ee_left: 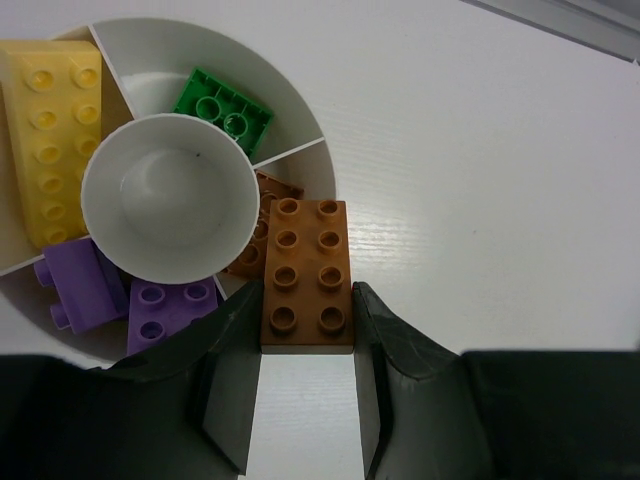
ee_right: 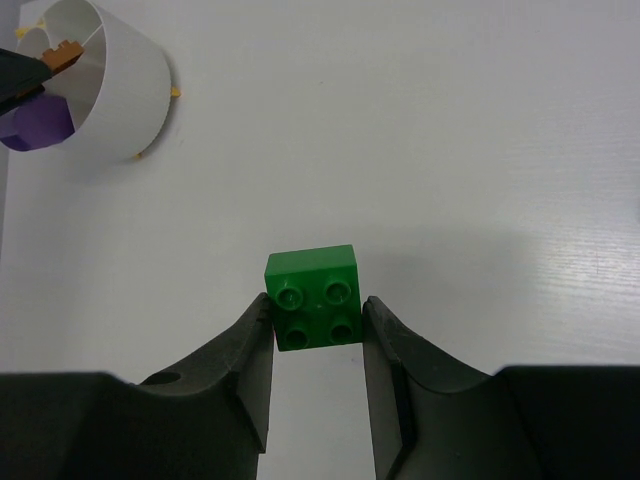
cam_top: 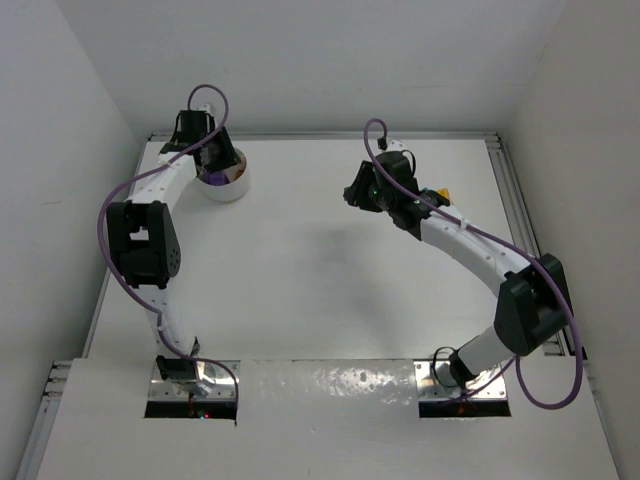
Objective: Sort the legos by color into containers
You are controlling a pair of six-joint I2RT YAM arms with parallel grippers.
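Observation:
The orange brick hangs over the section with the other orange brick and would drop in there, so it is now time for my left gripper to open.
The white divided bowl (cam_top: 232, 190) stands at the far left of the table. My left gripper (ee_left: 306, 300) is shut on an orange brick (ee_left: 306, 262) and holds it over the bowl's rim (ee_left: 305, 112), above another orange brick (ee_left: 256, 245) in that section. Other sections hold a green brick (ee_left: 222, 108), a long yellow brick (ee_left: 48, 135) and two purple bricks (ee_left: 85, 285). My right gripper (ee_right: 316, 315) is shut on a small green brick (ee_right: 312, 296), held above the table's middle right (cam_top: 356, 196). The bowl also shows far off in the right wrist view (ee_right: 110, 90).
A small yellow-orange piece (cam_top: 441, 193) lies on the table beside the right arm's forearm. A metal rail (cam_top: 515, 215) runs along the table's right edge. White walls close in the back and both sides.

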